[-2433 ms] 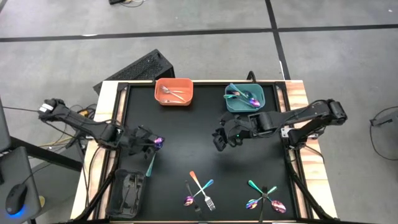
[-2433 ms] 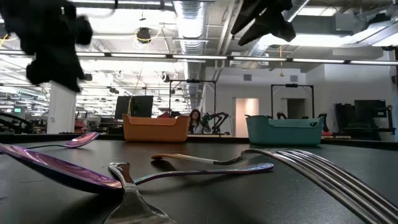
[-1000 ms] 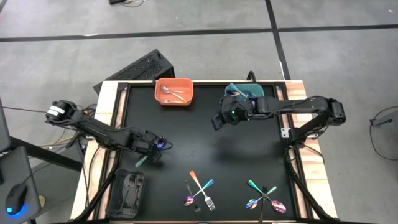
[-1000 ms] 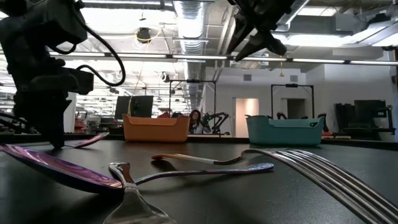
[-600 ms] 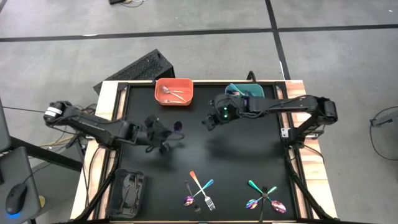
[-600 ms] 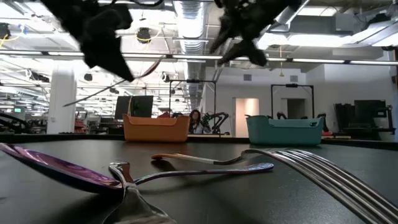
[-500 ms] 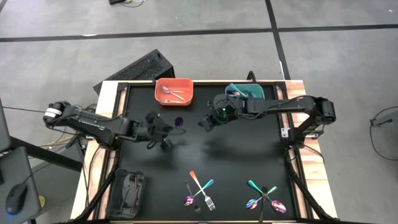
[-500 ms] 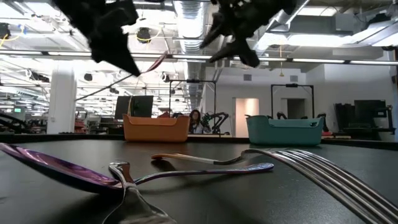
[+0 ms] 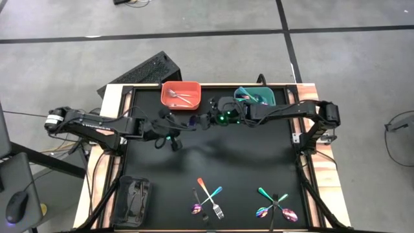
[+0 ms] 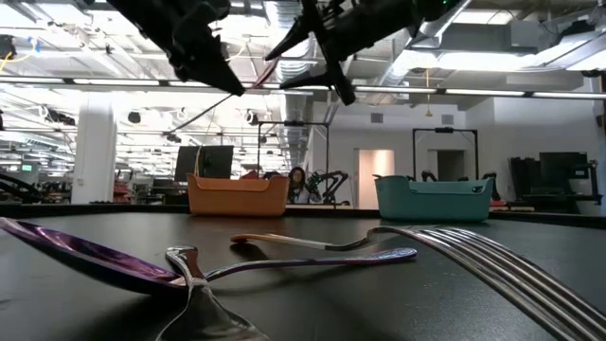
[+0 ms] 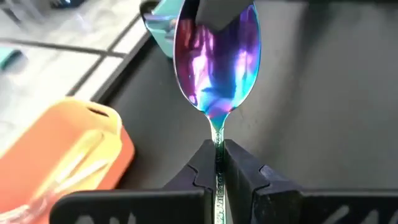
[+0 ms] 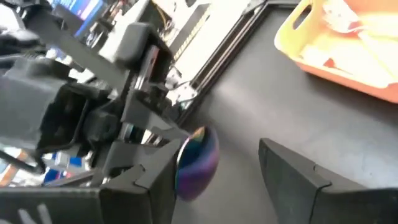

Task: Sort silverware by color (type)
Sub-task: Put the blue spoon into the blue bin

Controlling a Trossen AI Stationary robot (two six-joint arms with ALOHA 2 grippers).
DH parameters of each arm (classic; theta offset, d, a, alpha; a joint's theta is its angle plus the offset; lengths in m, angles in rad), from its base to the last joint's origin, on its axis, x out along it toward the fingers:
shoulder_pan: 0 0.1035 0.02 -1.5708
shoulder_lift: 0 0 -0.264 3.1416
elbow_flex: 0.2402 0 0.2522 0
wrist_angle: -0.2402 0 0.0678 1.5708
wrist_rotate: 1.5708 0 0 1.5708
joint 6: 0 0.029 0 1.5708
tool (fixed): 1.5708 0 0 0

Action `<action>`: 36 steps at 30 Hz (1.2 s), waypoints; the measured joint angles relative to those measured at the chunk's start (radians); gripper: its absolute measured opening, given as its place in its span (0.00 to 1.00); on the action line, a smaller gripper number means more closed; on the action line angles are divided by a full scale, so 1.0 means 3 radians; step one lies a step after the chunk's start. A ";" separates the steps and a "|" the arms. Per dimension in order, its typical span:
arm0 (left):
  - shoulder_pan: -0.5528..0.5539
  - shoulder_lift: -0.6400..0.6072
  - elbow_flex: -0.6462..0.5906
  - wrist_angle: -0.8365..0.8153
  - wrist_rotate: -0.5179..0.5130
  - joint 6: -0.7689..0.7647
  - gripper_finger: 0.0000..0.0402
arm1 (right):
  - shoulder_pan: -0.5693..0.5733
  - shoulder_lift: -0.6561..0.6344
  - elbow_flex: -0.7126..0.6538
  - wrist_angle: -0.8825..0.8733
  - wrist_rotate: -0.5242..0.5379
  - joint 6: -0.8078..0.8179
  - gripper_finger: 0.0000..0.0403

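Next, the right gripper grips the iridescent spoon by its bowl point(image 12: 198, 158), to sort the spoon into the teal bin.
My left gripper point(image 9: 173, 127) is shut on an iridescent purple-rainbow spoon point(image 11: 217, 56), held in the air over the table's far middle. The spoon's bowl point(image 9: 192, 121) points toward my right gripper point(image 9: 206, 122). That gripper is open, and the bowl point(image 12: 198, 158) stands between its fingers, close to one finger point(image 12: 140, 177). I cannot tell whether that finger touches the bowl. Both grippers show high up in the low view point(image 10: 275, 57). My left gripper pinches the spoon's thin handle point(image 11: 217, 134) between its two fingers, just behind the bowl. The handle runs back between the fingers and along them. The spoon is lifted clear of the table, and its bowl sticks out beyond the fingertips toward the table's right.
An orange bin point(image 9: 180, 95) with silver pieces and a teal bin point(image 9: 254, 100) with rainbow pieces stand at the far edge. A black bin point(image 9: 132, 200) sits at the near left. Crossed cutlery lies near the front edge in two groups point(image 9: 208, 199), point(image 9: 275, 204).
My left gripper has lifted the spoon off the table at the left and carried it up, toward the right and the far edge. My right gripper has moved toward the table's left until its open fingers stand about the spoon's bowl.
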State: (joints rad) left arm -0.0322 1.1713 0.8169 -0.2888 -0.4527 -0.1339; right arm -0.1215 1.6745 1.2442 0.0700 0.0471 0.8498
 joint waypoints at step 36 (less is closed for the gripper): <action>0.0225 -0.0215 0.0005 -0.0535 -0.0171 -0.0637 0.31 | -0.1371 -0.1634 -0.0058 -0.3083 0.1139 -0.0940 0.02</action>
State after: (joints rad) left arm 0.0352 1.1068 0.8185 -0.4492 -0.5040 -0.3251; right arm -0.5329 1.1842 1.2268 -0.8549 0.3887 0.5677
